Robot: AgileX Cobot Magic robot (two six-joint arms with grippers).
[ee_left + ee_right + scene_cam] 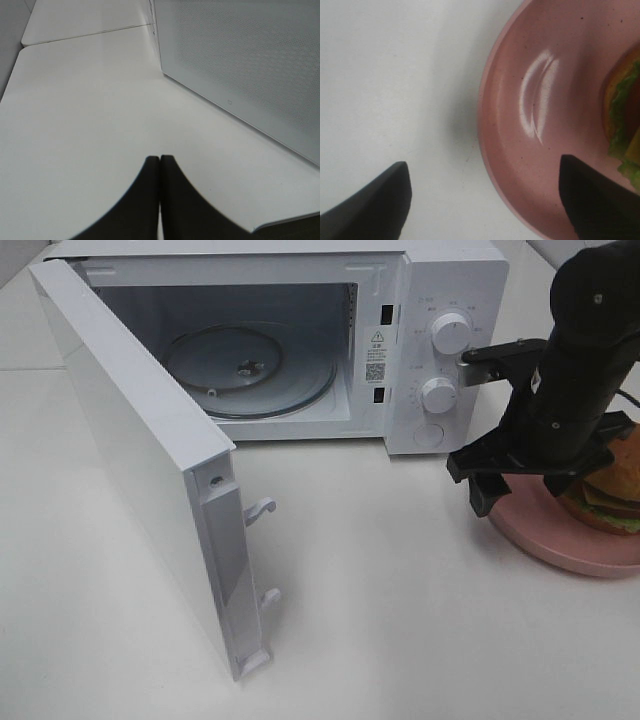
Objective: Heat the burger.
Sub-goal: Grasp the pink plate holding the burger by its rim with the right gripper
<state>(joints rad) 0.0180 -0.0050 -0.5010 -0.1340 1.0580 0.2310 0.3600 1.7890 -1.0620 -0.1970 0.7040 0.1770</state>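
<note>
The right gripper grabs the pink plate by its rim [497, 523] next, to carry the burger into the microwave for heating.
The burger [612, 496], with a golden bun, lettuce and cheese, sits on a round pink plate [560, 540] at the right edge of the table. My right gripper [508, 486] hangs open over the plate's left rim, beside the burger and not touching it. In the right wrist view the open gripper [485, 205] straddles the plate's rim [520, 60], with the burger [622, 115] at the edge. My left gripper [160, 200] is shut and empty, high over the bare table. It does not show in the exterior view.
A white microwave [440, 280] stands at the back with its door [130, 460] swung wide open to the front left and a glass turntable [250, 370] inside. A perforated white panel [250, 60] of it is close to my left gripper.
</note>
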